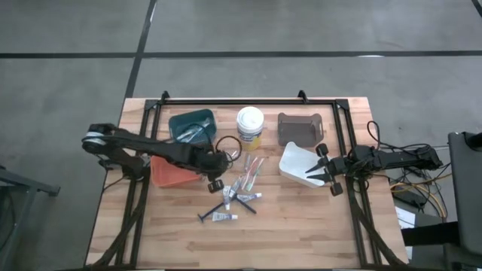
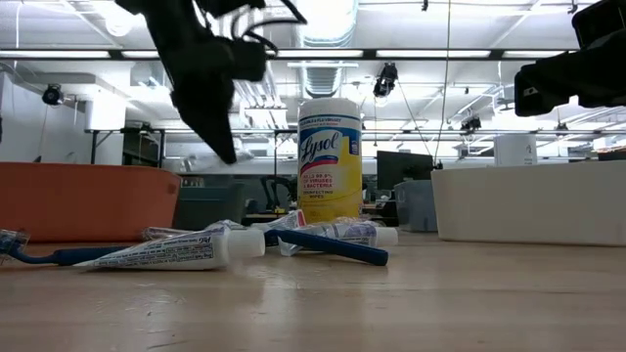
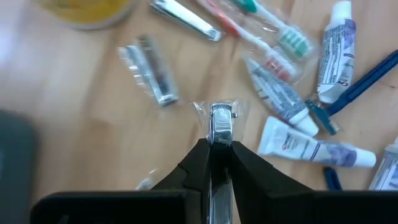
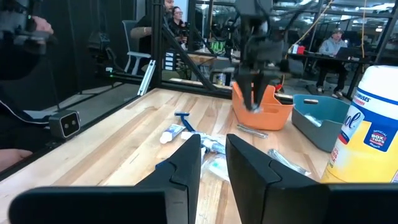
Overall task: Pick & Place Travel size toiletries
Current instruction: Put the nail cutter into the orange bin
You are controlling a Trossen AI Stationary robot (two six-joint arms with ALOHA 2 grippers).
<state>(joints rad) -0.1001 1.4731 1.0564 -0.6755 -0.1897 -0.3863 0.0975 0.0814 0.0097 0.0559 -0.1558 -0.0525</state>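
The metal clipper is over wood, short of the orange bin [image 1: 170,172]; my left gripper should move it about 15 cm back toward my base, to the bin, and about 7 cm down before releasing.
The travel size toiletries [image 1: 237,197] lie loose at mid-table: white tubes [image 3: 311,148], wrapped toothbrushes [image 3: 273,31], blue-handled razors [image 3: 357,87] and wrapped metal clippers [image 3: 151,78]. My left gripper [image 3: 221,144] hangs over the pile's left side [image 1: 224,167], shut on one wrapped clipper [image 3: 221,121]. In the low view it shows dark, pointing down [image 2: 220,137]. My right gripper [image 4: 213,152] waits at the table's right edge [image 1: 320,175], pointing level, its fingers a narrow gap apart with nothing between them. My left gripper pinches the shiny metal clipper in its clear wrap [image 3: 221,127] between its two fingers, which lie along it. One end of it sticks out past the fingertips. The fingers slant down from the table's left. The clipper is lifted clear of the table.
An orange bin [image 1: 172,173] and a teal bin [image 1: 192,124] stand by the left arm. A dark bin [image 1: 300,128] and a white bin [image 1: 297,164] stand at the right. A large yellow-labelled tub [image 1: 250,128] stands behind the pile. People sit in the room beyond.
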